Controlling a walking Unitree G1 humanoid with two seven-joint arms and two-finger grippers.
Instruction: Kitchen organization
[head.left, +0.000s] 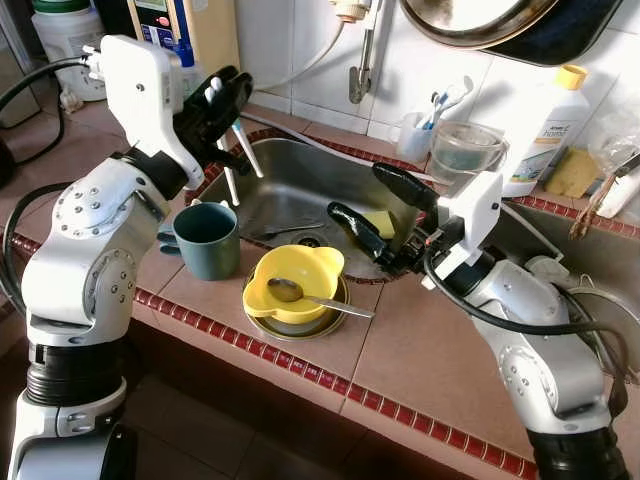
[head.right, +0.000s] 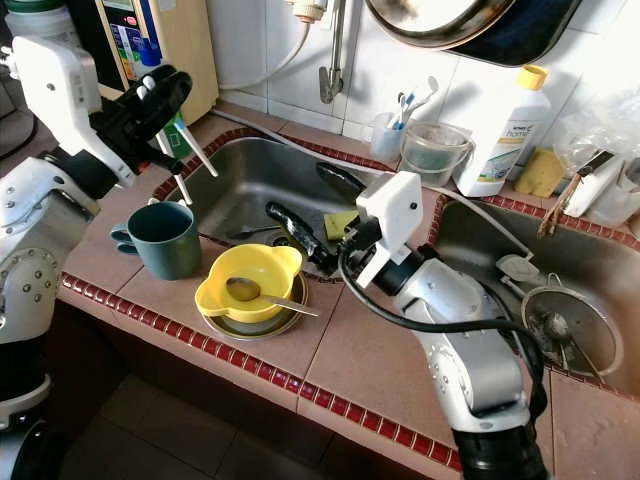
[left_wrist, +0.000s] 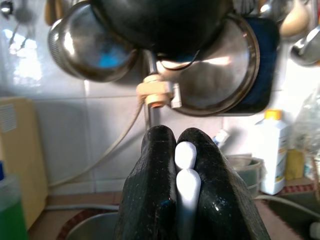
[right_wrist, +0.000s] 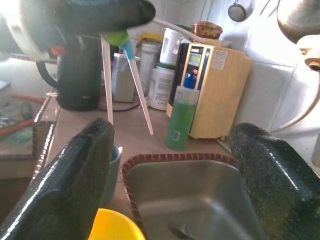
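The right gripper grabs the blue-collared chopstick by its bare white body (head.left: 250, 154) (right_wrist: 140, 91) next, since my left gripper's fingers cover the tops of the chopsticks.
My left gripper (head.left: 228, 95) is raised above the counter's left side, shut on a pair of white chopsticks (head.left: 245, 150). Their lower ends hang just above and behind a teal mug (head.left: 205, 240). The left wrist view has the chopsticks' (left_wrist: 186, 170) rounded tops pinched between the black fingers. A yellow bowl (head.left: 300, 270) with a metal spoon (head.left: 300, 294) rests on a metal plate at the counter's front. My right gripper (head.left: 378, 205) stands open at the sink's near right rim, beside a yellow sponge (head.left: 381, 222), with nothing held.
The steel sink (head.left: 290, 190) holds cutlery near its drain. Behind it stand a toothbrush cup (head.left: 412, 135), a clear jug (head.left: 462, 150) and a white bottle (head.left: 545, 130). Pans (head.left: 480, 20) hang on the wall. A green bottle (right_wrist: 180, 120) and a dispenser (right_wrist: 212, 90) stand at far left.
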